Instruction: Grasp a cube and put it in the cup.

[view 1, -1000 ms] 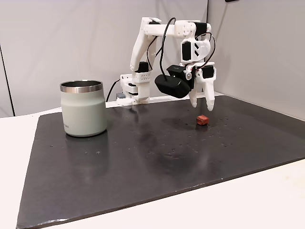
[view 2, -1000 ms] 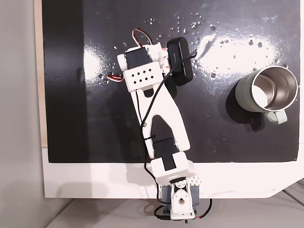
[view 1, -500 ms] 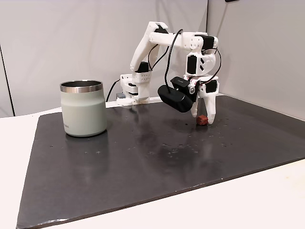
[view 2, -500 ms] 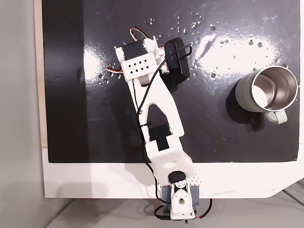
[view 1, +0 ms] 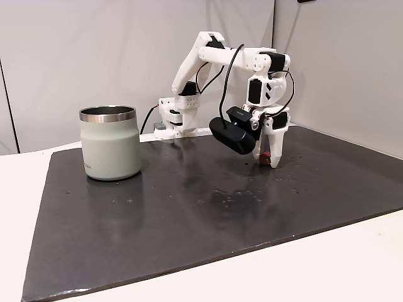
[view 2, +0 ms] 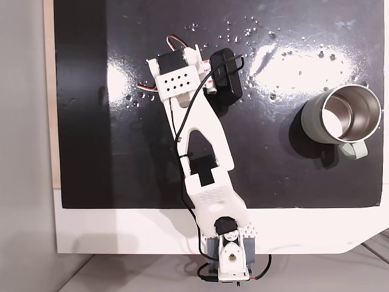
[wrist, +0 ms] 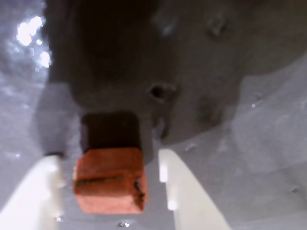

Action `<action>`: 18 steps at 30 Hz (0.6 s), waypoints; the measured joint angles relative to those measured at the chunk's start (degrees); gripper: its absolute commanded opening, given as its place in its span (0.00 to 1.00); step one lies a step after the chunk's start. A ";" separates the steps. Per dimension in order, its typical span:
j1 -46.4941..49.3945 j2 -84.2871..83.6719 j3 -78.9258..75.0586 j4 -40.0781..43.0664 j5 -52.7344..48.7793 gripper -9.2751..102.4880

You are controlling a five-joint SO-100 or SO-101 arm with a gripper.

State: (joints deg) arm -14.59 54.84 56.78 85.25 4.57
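Note:
My gripper will grab the reddish-brown cube [wrist: 110,179] by its two opposite sides next. It can then drop the cube into the cup.
The small reddish-brown cube [wrist: 110,179] lies on the dark mat, between my two white fingers [wrist: 184,191] in the wrist view. My gripper [wrist: 108,159] is open, one finger on each side of the cube, with a visible gap on the right. In a fixed view the gripper [view 1: 267,160] points down with its tips at the mat, and the cube [view 1: 265,156] peeks out between the fingers. The pale green cup [view 1: 110,145] stands upright far to the left of it. From above, the cup [view 2: 308,121] sits at the right and its inside looks bare.
A black mat [view 1: 189,207] covers the white table. The arm's base [view 1: 176,116] is fixed at the mat's far edge. The black wrist camera [view 1: 234,133] hangs beside the gripper. Open mat lies between gripper and cup.
The arm lowered. The gripper came down from above the cube until its open fingers straddle it at mat level. The cube and cup have not moved.

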 measured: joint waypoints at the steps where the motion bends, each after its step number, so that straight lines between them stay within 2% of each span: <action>1: 0.00 0.00 0.00 0.00 0.00 0.14; 14: 0.00 0.18 0.00 1.85 0.00 0.13; 18: 0.00 5.36 0.26 2.11 0.00 0.13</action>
State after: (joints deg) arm -14.59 60.21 57.04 87.36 4.57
